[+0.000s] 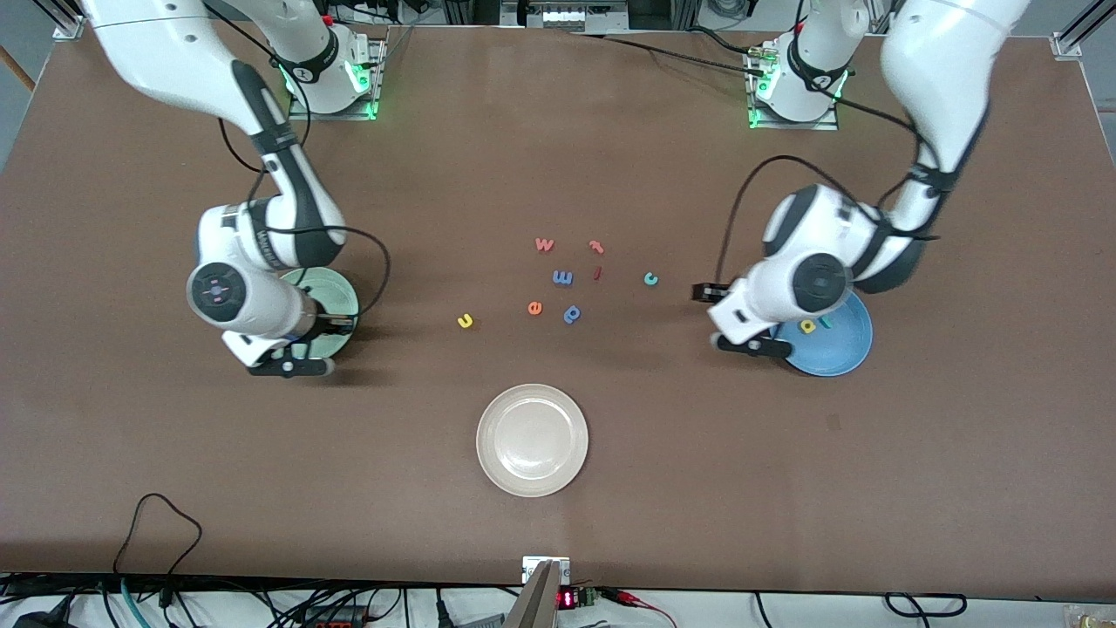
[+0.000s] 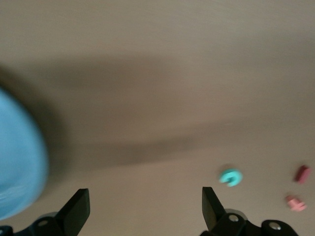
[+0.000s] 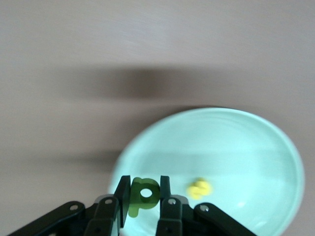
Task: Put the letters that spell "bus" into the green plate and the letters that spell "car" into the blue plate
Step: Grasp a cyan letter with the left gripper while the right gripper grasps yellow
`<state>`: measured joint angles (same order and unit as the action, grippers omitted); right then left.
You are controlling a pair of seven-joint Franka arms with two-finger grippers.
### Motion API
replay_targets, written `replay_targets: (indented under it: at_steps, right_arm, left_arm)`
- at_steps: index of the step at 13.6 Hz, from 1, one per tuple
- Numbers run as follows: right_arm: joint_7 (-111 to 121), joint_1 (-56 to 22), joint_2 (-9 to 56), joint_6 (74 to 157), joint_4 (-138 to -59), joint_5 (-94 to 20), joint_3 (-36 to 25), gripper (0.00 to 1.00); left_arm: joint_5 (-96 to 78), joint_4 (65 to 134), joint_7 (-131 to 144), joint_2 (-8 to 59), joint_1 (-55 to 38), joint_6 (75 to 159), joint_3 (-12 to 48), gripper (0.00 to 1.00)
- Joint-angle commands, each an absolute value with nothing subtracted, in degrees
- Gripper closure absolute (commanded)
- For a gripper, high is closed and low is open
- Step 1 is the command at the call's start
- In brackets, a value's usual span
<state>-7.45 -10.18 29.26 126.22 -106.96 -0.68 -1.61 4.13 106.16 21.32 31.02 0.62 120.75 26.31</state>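
Observation:
The left gripper picks up the teal c by its curved upper and lower arms next, to help spell "car" in the blue plate (image 1: pixel 850 349) (image 2: pixel 17 167).
My right gripper (image 1: pixel 336 324) (image 3: pixel 144 191) hangs over the rim of the green plate (image 1: pixel 342 292) (image 3: pixel 231 142), shut on the green b (image 3: pixel 145 194). The yellow s (image 3: pixel 199 188) lies in that plate. The yellow u (image 1: pixel 466 321) rests on the table toward the middle. In the blue plate (image 1: pixel 850 349) (image 2: pixel 17 167) lie the yellow a (image 1: pixel 808 326) and the teal r (image 1: pixel 826 323). My left gripper (image 1: pixel 708 292) (image 2: pixel 145 211) is open and holds nothing, over bare table between the blue plate and the teal c (image 1: pixel 650 279) (image 2: pixel 230 177).
Loose letters sit mid-table: a blue m (image 1: pixel 562 277), an orange e (image 1: pixel 534 307), a blue p (image 1: pixel 572 314) and red ones (image 1: pixel 544 245) (image 1: pixel 596 247). A white plate (image 1: pixel 532 440) stands nearer the front camera.

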Motion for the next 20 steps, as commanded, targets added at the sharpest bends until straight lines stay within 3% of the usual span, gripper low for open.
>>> replay_targets:
  at_steps: [1, 2, 3, 9, 12, 15, 16, 18, 20]
  right_arm:
    - [-6.42, -9.14, 28.83, 125.95, -109.33, -0.53, -0.79, 0.66]
    - [-6.5, -8.88, 29.0, 126.12, -109.42, -0.61, -0.79, 0.16]
    - [-6.5, -8.53, 28.74, 126.38, -109.68, -0.88, -0.7, 0.0]
    - [-15.54, -16.16, 27.69, 129.1, -108.2, -5.18, 0.35, 0.02]
    - [-15.65, -20.2, 28.12, 129.9, -106.53, -5.45, 0.35, 0.24]
    - [-16.0, -25.83, 29.35, 129.64, -103.54, -4.66, 0.35, 0.47]
    - [-16.08, -27.14, 30.14, 129.9, -102.93, -4.66, 0.35, 0.5]
    - [-16.35, -28.73, 31.81, 130.08, -102.13, -4.83, 0.35, 0.5]
    - [-16.09, -30.67, 33.74, 131.91, -101.87, -4.31, 0.35, 0.53]
  left_arm:
    - [4.39, 106.0, 23.55, 33.3, -5.52, 124.44, 25.93, 0.0]
    - [4.74, 106.17, 23.64, 33.66, -7.02, 125.41, 25.84, 0.0]
    - [4.83, 106.78, 23.64, 34.1, -8.08, 126.03, 25.67, 0.0]
    - [9.14, 111.35, 23.73, 34.54, -8.44, 132.71, 25.66, 0.01]
    - [9.14, 114.69, 23.73, 35.15, -8.35, 138.06, 25.66, 0.06]
    - [9.14, 114.79, 23.82, 35.33, -8.26, 137.99, 25.75, 0.22]
    - [9.14, 114.87, 23.73, 35.33, -8.26, 137.9, 25.66, 0.27]
    - [9.14, 114.87, 23.73, 35.51, -8.35, 137.9, 25.66, 0.47]
    - [9.14, 114.87, 23.73, 35.86, -8.44, 137.9, 25.58, 0.53]
